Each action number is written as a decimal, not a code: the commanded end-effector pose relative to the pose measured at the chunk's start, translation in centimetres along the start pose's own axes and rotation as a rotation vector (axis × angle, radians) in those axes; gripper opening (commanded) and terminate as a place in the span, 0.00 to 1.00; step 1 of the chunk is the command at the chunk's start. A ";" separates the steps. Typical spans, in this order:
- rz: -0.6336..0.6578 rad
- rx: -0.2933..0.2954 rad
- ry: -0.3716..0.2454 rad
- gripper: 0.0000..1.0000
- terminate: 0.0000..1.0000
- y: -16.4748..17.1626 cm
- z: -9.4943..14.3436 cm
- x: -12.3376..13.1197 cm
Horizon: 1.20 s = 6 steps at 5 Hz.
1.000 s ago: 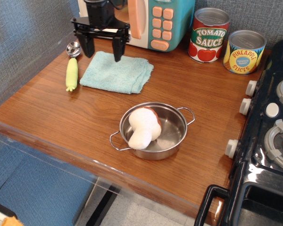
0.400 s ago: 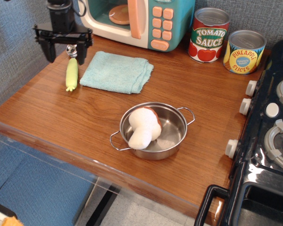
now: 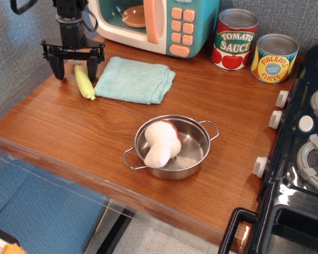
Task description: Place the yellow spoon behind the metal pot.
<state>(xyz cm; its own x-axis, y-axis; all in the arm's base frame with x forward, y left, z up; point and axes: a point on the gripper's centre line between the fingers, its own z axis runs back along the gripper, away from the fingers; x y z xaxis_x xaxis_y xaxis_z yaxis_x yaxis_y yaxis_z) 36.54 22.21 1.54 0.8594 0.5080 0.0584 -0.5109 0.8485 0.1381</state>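
Observation:
The gripper will set the yellow spoon behind the metal pot, so next it will grab the spoon by its neck where bowl meets handle.
The yellow spoon (image 3: pixel 85 83) lies on the wooden counter at the back left, its handle tilted, with the lower end next to the cloth. Its metal bowl is hidden behind the gripper. My gripper (image 3: pixel 76 77) is open and low over the spoon's upper end, one finger (image 3: pixel 58 70) on its left and one on its right. Whether a finger touches the spoon I cannot tell. The metal pot (image 3: pixel 196 142) stands near the counter's front middle, far from the gripper, with a white and brown plush toy (image 3: pixel 160 142) inside.
A teal cloth (image 3: pixel 136 80) lies just right of the spoon. A toy microwave (image 3: pixel 164 24) stands at the back. A tomato sauce can (image 3: pixel 234 39) and a pineapple can (image 3: pixel 274 58) stand at the back right. A toy stove (image 3: pixel 305 159) borders the right side.
The gripper moved left from over the cloth and came down around the spoon. The spoon has turned, its lower end now nearer the cloth.

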 end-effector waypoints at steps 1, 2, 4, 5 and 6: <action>0.008 0.000 -0.024 0.00 0.00 0.6 0.7 0.5; 0.000 -0.006 -0.035 0.00 0.00 0.5 1.1 0.5; -0.010 -0.033 -0.077 0.00 0.00 0.8 4.5 0.7; -0.047 -0.011 -0.109 0.00 0.00 0.4 7.5 0.1; -0.112 -0.029 -0.153 0.00 0.00 -1.4 10.3 -1.4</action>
<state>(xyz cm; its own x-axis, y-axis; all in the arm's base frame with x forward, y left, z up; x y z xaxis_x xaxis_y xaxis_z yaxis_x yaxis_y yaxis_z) 36.13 18.57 8.36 0.9129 0.3922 0.1136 -0.4043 0.9070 0.1176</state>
